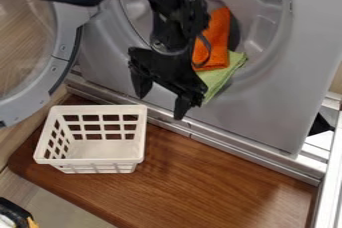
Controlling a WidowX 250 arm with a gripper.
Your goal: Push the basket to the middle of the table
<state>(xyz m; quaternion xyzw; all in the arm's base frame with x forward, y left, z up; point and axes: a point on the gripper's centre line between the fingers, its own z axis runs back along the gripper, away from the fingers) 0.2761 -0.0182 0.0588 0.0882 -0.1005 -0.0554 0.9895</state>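
Observation:
My gripper grabs the basket (97,161) by its short side next, to push it to the middle of the table.
The black gripper (160,106) hangs open in front of the washer's drum opening, above and to the right of the basket, with nothing between its fingers. A white plastic basket (97,161) with slotted walls stands upright on the left part of the brown wooden table (220,182). It looks empty, and the gripper is apart from it.
Behind the arm, an orange cloth (215,37) and a green cloth (220,76) hang in the drum opening of the grey machine (260,107). Its round door (63,47) stands open at the left. A metal rail (234,142) borders the table's back edge.

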